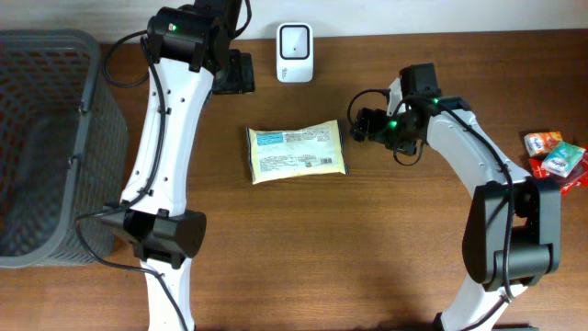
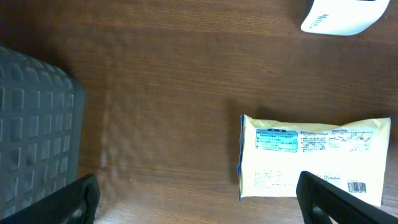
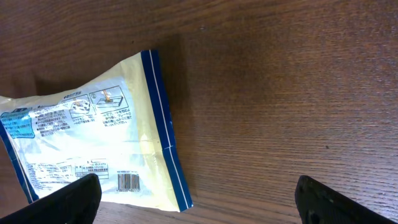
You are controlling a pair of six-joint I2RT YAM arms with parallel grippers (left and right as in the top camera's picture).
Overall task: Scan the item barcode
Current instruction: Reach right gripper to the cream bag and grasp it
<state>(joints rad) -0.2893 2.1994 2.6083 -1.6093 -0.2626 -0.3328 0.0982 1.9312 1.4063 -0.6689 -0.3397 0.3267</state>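
Note:
Next, my right gripper grabs the packet by its blue-edged end beside the barcode, leaving the packet's body free to flip for scanning.
The item is a flat pale-yellow packet with blue edging, lying label up in the middle of the table. Its barcode faces up near the packet's edge and also shows as a small barcode in the left wrist view. A white scanner stands at the back of the table. My left gripper hovers open left of the scanner, with nothing between its fingers. My right gripper is open just right of the packet, not touching it.
A dark grey mesh basket fills the left end of the table and shows at the left as the basket in the left wrist view. Several small colourful packets lie at the right edge. Bare wood lies in front of the packet.

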